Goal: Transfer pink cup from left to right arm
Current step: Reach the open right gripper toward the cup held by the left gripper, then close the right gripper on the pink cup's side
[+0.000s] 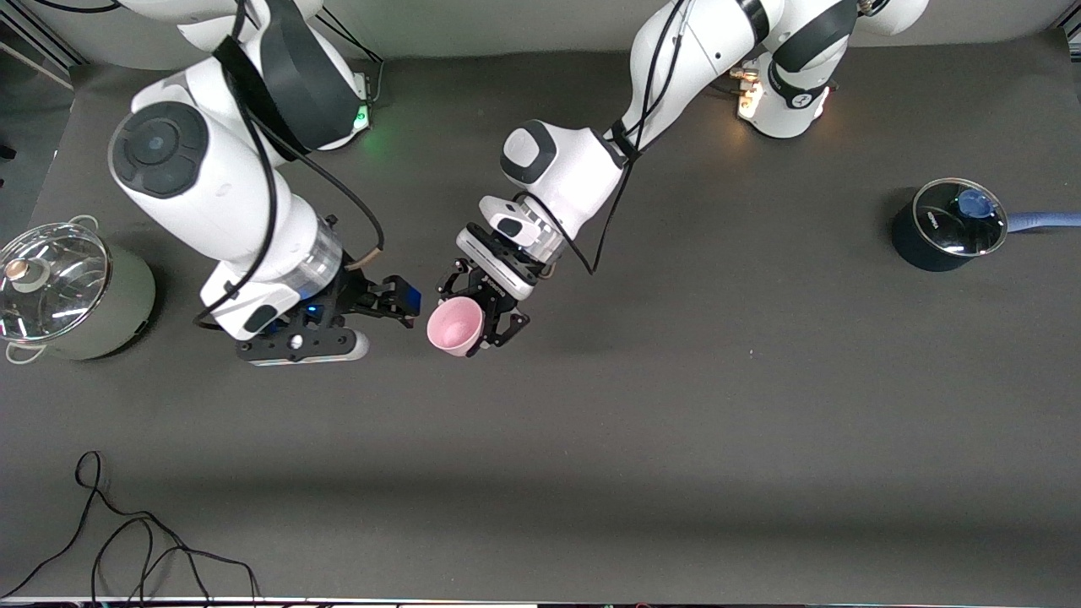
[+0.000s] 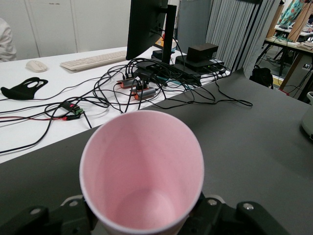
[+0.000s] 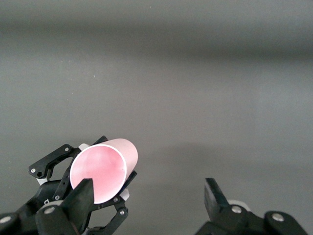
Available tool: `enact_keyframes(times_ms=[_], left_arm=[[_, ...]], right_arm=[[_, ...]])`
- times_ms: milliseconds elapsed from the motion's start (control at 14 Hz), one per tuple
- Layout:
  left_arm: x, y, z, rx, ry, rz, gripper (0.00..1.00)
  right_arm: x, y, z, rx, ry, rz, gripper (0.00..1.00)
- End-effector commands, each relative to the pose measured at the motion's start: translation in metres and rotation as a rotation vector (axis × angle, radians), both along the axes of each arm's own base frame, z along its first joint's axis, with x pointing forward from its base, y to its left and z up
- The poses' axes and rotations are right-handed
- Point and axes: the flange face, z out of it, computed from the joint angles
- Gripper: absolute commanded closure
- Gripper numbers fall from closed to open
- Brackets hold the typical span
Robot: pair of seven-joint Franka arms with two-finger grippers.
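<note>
I will pinch the pink cup by its open rim (image 1: pixel 430 328) with my right gripper next, because my left gripper's black fingers crowd the cup's base end.
The pink cup (image 1: pixel 454 326) is held up over the middle of the table, upright with its open rim toward the front camera. My left gripper (image 1: pixel 483 314) is shut on its base end. In the left wrist view the pink cup (image 2: pixel 142 169) fills the frame between the jaws. My right gripper (image 1: pixel 397 302) is open and empty, beside the cup toward the right arm's end, not touching it. In the right wrist view the pink cup (image 3: pixel 103 167) shows past one open finger (image 3: pixel 80 198), with my left gripper's black links around it.
A pale green pot with a glass lid (image 1: pixel 63 291) stands at the right arm's end of the table. A dark pot with a glass lid and blue handle (image 1: pixel 950 224) stands at the left arm's end. A black cable (image 1: pixel 127 540) lies near the front edge.
</note>
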Motion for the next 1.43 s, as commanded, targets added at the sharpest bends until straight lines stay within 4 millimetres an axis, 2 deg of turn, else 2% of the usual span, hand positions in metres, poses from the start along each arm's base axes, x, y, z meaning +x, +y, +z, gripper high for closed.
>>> enact_keyframes(times_ms=[0, 71, 429, 929, 1143, 1357], left_arm=[[-0.002, -0.002, 0.001, -0.007, -0.007, 0.026, 1.00], [-0.001, 0.000, 0.000, 0.000, -0.009, 0.029, 1.00], [0.001, 0.001, -0.003, 0.011, -0.014, 0.031, 1.00], [0.001, 0.002, -0.002, 0.011, -0.016, 0.032, 1.00], [0.001, 0.002, -0.003, 0.012, -0.015, 0.032, 1.00], [0.001, 0.002, -0.002, 0.011, -0.016, 0.032, 1.00]], right_arm=[[-0.007, 0.023, -0.015, -0.004, 0.022, 0.005, 0.00], [-0.010, 0.031, -0.021, -0.009, 0.028, 0.017, 0.00], [-0.008, 0.036, -0.062, -0.027, 0.049, -0.014, 0.00], [-0.001, 0.032, -0.092, -0.050, 0.074, -0.024, 0.00], [0.000, 0.029, -0.092, -0.051, 0.074, -0.028, 0.02], [0.001, 0.029, -0.090, -0.049, 0.072, -0.028, 0.47]])
